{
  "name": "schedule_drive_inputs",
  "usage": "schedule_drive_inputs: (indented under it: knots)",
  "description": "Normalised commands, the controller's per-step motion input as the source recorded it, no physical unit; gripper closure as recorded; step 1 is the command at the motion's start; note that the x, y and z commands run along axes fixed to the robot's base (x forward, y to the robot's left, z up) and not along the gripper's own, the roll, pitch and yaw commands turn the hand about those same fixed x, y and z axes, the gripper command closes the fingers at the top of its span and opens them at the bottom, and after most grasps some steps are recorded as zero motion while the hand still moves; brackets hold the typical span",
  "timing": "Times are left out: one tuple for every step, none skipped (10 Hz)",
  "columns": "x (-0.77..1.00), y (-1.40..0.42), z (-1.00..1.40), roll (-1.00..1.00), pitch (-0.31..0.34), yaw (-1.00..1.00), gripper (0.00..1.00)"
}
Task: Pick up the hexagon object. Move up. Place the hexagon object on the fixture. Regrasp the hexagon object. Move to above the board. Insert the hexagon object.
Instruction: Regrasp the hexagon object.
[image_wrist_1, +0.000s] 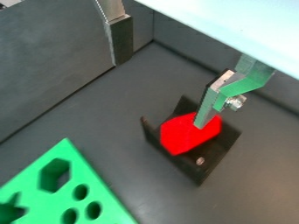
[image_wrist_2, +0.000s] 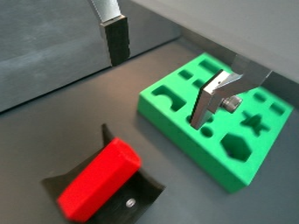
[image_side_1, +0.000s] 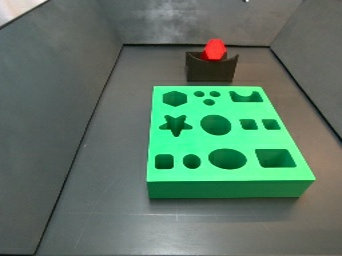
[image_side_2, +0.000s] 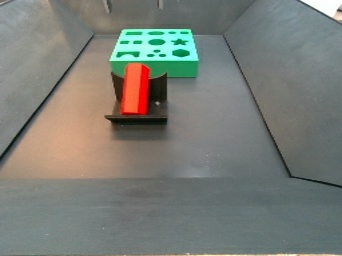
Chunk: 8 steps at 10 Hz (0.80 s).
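Note:
I should grab the hexagon object next with my gripper by the flat sides of its opposite end. Then its other end stays free to slide into the board's hexagonal hole (image_side_1: 175, 98) (image_wrist_1: 55, 175).
The red hexagon object (image_side_1: 214, 48) lies in the notch of the dark fixture (image_side_1: 211, 70), clear of the gripper. It also shows in a side view (image_side_2: 135, 88) lying lengthwise on the fixture (image_side_2: 134, 117), and in both wrist views (image_wrist_1: 187, 133) (image_wrist_2: 100, 179). The green board (image_side_1: 194, 142) lies flat beside the fixture and shows in the other views too (image_side_2: 154, 70) (image_wrist_2: 193, 150) (image_wrist_1: 61, 153). My gripper (image_wrist_1: 163, 87) (image_wrist_2: 159, 87) is open and empty, above the floor, with its fingers (image_wrist_1: 121, 39) (image_wrist_2: 208, 101) wide apart. The gripper barely shows in the side views.
Dark grey walls enclose the bin floor on all sides. The fixture (image_wrist_1: 198, 162) (image_wrist_2: 140, 201) stands near one end wall, with the board between it and the open floor.

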Motion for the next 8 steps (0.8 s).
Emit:
schedule_drive_inputs:
  knots:
    - [0.00,-0.02,0.00,1.00,0.049,0.03,0.00]
    - [0.00,-0.02,0.00,1.00,0.054,0.04,0.00]
    - [0.01,-0.02,0.01,1.00,0.060,0.04,0.00]
    - [0.03,-0.02,0.00,1.00,0.066,0.04,0.00]
    - [0.04,-0.02,-0.01,1.00,0.071,0.04,0.00]
    - [0.05,-0.02,-0.01,1.00,0.083,0.05,0.00]
    - [0.07,-0.03,-0.01,1.00,0.088,0.05,0.00]
    - [0.09,-0.03,-0.02,1.00,0.110,0.06,0.00]
